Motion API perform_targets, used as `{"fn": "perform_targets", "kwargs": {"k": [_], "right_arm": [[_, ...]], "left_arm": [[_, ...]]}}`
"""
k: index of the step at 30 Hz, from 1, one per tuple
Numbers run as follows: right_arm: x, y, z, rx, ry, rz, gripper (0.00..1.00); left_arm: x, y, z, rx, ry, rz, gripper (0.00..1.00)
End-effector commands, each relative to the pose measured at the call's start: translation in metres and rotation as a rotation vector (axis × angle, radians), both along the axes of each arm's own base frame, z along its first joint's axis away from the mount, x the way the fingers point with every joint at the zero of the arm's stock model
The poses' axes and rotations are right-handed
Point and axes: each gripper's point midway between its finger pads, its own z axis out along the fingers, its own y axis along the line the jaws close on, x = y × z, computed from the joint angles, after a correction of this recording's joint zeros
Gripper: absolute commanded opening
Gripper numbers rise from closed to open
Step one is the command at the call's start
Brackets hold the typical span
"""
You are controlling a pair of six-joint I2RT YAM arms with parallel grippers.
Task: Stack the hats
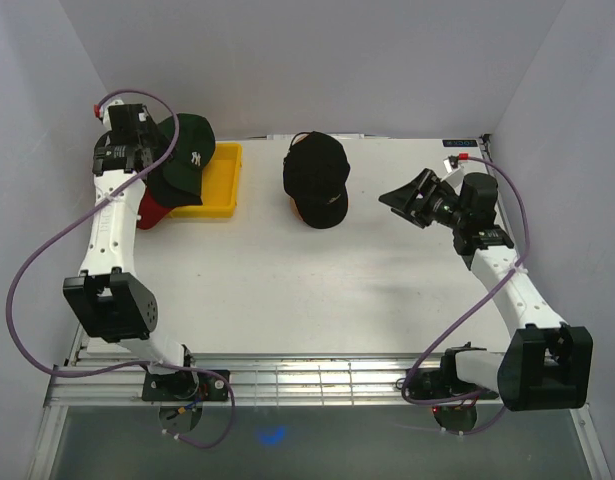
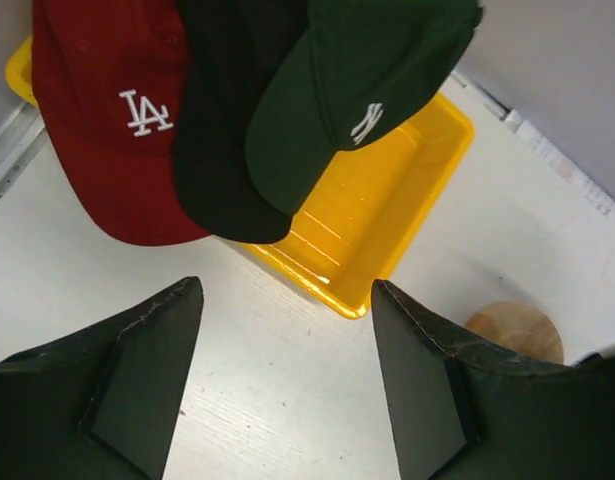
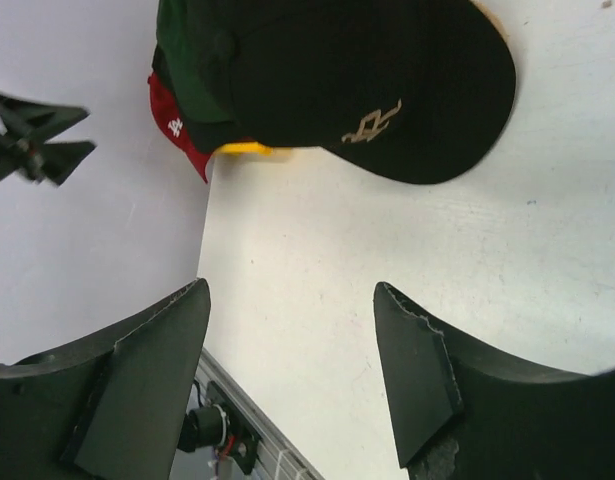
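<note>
I will next grab the dark green cap with my left gripper by its brim's near side edge point(image 1: 190, 198) point(image 2: 281, 201) to stack it, and I will leave the brim's opposite edge for my right gripper.
Three caps overlap at the back left: a red cap point(image 2: 117, 130) with a white logo, a black cap point(image 2: 222, 130) on it, and a dark green cap point(image 2: 357, 90) point(image 1: 192, 148) on top, reaching over the yellow tray. Another black cap point(image 1: 317, 178) point(image 3: 377, 80) with a pale logo sits apart at the back centre. My left gripper point(image 1: 159, 152) point(image 2: 287, 380) is open and empty, over the three-cap pile. My right gripper point(image 1: 399, 208) point(image 3: 292, 370) is open and empty, right of the lone black cap, pointing at it.
The yellow tray point(image 1: 219, 185) point(image 2: 387, 220) lies under the green cap's edge. A round wooden piece point(image 2: 515, 330) shows right of the tray. Walls close the left, back and right sides.
</note>
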Motion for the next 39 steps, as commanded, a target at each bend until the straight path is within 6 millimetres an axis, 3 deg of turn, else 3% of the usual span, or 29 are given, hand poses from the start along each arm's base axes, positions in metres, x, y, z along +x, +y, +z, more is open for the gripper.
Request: {"fn": "perform_targets", "kwargs": {"k": [1, 3, 4, 8, 14, 22, 29, 39], "right_arm": [[-0.027, 0.003, -0.014, -0.057, -0.005, 0.071, 0.72], [-0.038, 0.005, -0.009, -0.053, -0.030, 0.097, 0.72], [-0.041, 0.006, -0.010, -0.057, -0.034, 0.102, 0.73], [-0.049, 0.003, -0.012, -0.107, -0.054, 0.115, 0.73], [-0.053, 0.004, -0.014, -0.107, -0.057, 0.130, 0.74], [-0.051, 0.003, -0.021, -0.122, -0.053, 0.138, 0.74], [-0.046, 0.004, -0.023, -0.119, -0.046, 0.135, 0.74], [-0.048, 0.003, -0.032, -0.107, -0.025, 0.120, 0.74]], "left_arm": [[0.028, -0.006, -0.014, -0.059, -0.070, -0.124, 0.78], [0.043, 0.010, -0.036, -0.083, -0.075, -0.122, 0.77], [0.052, 0.008, -0.036, -0.112, -0.110, -0.161, 0.77], [0.067, 0.029, -0.071, -0.204, -0.111, -0.158, 0.77], [0.089, 0.034, -0.103, -0.232, -0.126, -0.199, 0.77], [0.104, 0.034, -0.125, -0.259, -0.145, -0.221, 0.77], [0.103, 0.030, -0.147, -0.288, -0.138, -0.222, 0.77], [0.102, 0.017, -0.151, -0.351, -0.177, -0.260, 0.72]]}}
